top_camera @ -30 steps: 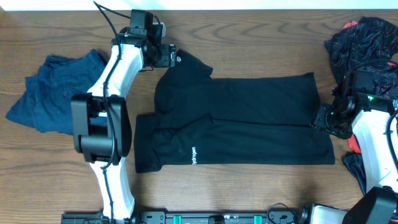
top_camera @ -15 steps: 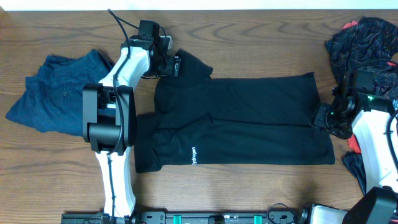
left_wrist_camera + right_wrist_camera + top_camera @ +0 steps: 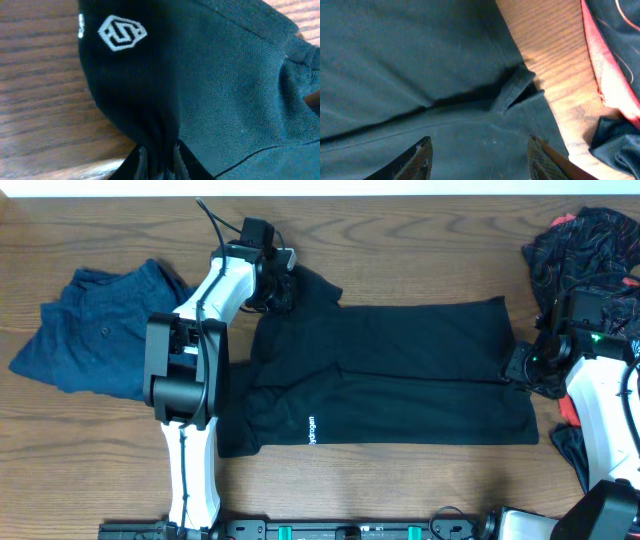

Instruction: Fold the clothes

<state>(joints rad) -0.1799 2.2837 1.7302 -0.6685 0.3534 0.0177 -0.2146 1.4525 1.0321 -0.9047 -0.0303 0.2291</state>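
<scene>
I will grab the shirt's far right corner with my right gripper next, opposite the sleeve at my left gripper, to fold it over.
The clothes are a black short-sleeved shirt (image 3: 400, 370) lying flat across the middle of the table, with white lettering near its lower left. My left gripper (image 3: 283, 288) is at the upper left sleeve. In the left wrist view its jaws (image 3: 159, 155) are shut on a bunched fold of the shirt (image 3: 210, 75), just below the white hexagon logo (image 3: 121, 33). My right gripper (image 3: 520, 370) hovers over the shirt's right edge. It stands open (image 3: 479, 155), and flat shirt fabric (image 3: 420, 75) shows between its fingertips (image 3: 420, 157).
A dark blue garment (image 3: 95, 330) lies crumpled at the left. A black garment with thin red lines (image 3: 585, 240) is heaped at the far right, with its red lining (image 3: 600, 65) close beside my right gripper. Bare wood borders the shirt.
My left arm has moved right onto the sleeve, and its jaws have closed on the fabric. The right arm has not moved.
</scene>
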